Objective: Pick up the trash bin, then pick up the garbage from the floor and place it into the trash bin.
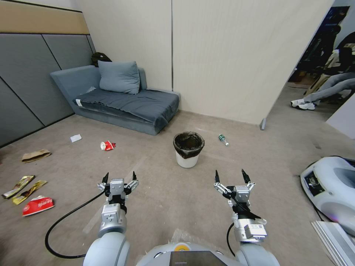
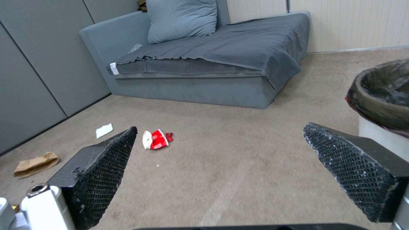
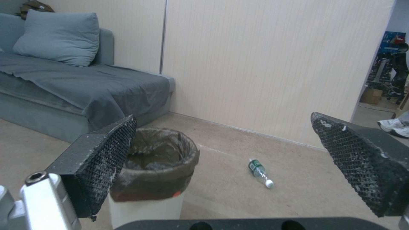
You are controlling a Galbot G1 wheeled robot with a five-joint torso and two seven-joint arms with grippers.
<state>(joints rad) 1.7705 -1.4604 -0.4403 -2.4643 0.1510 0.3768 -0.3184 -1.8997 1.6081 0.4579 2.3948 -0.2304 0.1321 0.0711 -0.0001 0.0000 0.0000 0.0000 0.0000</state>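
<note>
My left gripper should grab the trash bin by its liner-covered rim [image 1: 175, 149] next, because the trash bin's round white body [image 1: 186, 162] is wider than my open fingers.
The white trash bin [image 1: 188, 149] with its dark liner stands upright on the carpet ahead, between and beyond both grippers; it also shows as the bin [image 2: 381, 105] and the bin [image 3: 153, 179]. My left gripper [image 1: 119, 178] and right gripper [image 1: 231, 176] hover open and empty short of it. Garbage lies scattered: a red-and-white packet [image 1: 107, 145], a white slip [image 1: 75, 138], a brown paper bag [image 1: 35, 155], gold wrappers [image 1: 23, 188], a red packet [image 1: 37, 205] to the left, and a small clear bottle [image 1: 223, 139] right of the bin.
A grey sofa [image 1: 122, 99] with a pillow stands against the back wall, left of the bin. A beige partition [image 1: 244, 59] closes the back. A white machine [image 1: 331, 192] sits on the floor at the right. Bare carpet lies between me and the bin.
</note>
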